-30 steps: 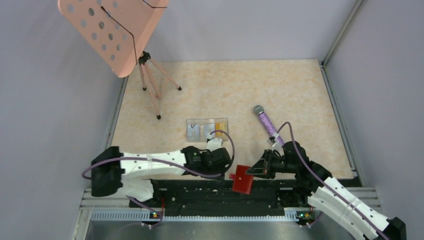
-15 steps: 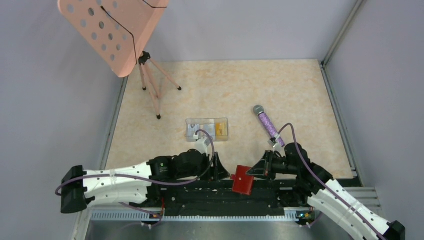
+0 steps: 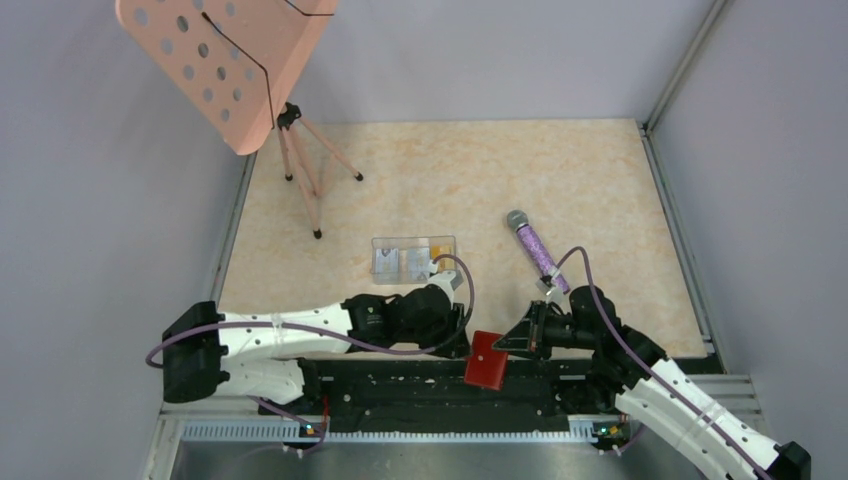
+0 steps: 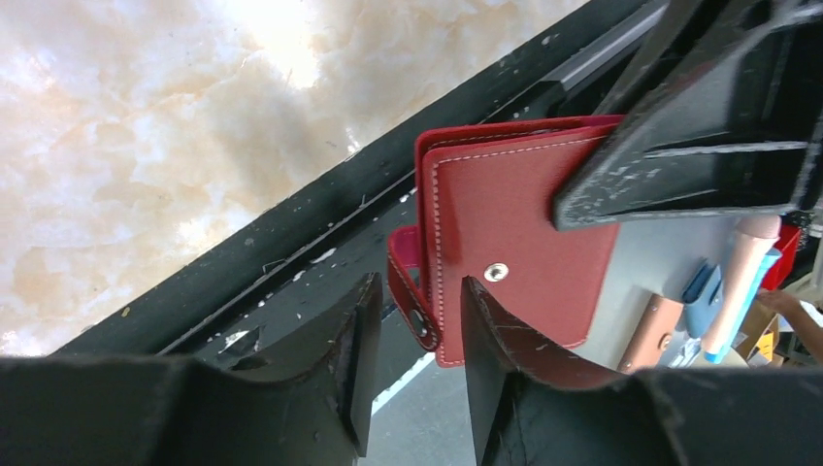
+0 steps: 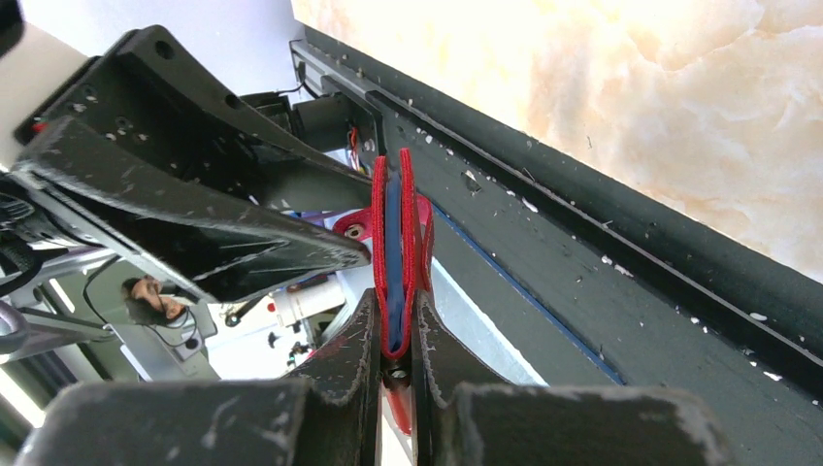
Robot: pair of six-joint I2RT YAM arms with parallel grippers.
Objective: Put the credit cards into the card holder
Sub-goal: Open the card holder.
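My left gripper has its fingers open around the snap strap, so the strap would stay behind with the holder if I lifted the gripper now.
The red card holder hangs over the table's near edge, my right gripper shut on its folded end. In the right wrist view the holder stands edge-on between the gripper's fingers, a blue lining showing inside. My left gripper sits just left of the holder. Its jaws are open, and the holder's snap strap lies in the gap of the gripper, close to the right finger. The holder's red face shows a metal snap. The credit cards, yellow-orange and pale, lie in a clear tray further back.
A purple microphone lies right of the tray, close behind my right arm. A pink music stand on a tripod stands at the back left. A black rail runs along the near edge below the holder.
My left arm pulled back and stretched out low, then swung right again, bringing its jaws up to the holder's strap. The jaws widened, then narrowed. Right arm and holder have not moved.
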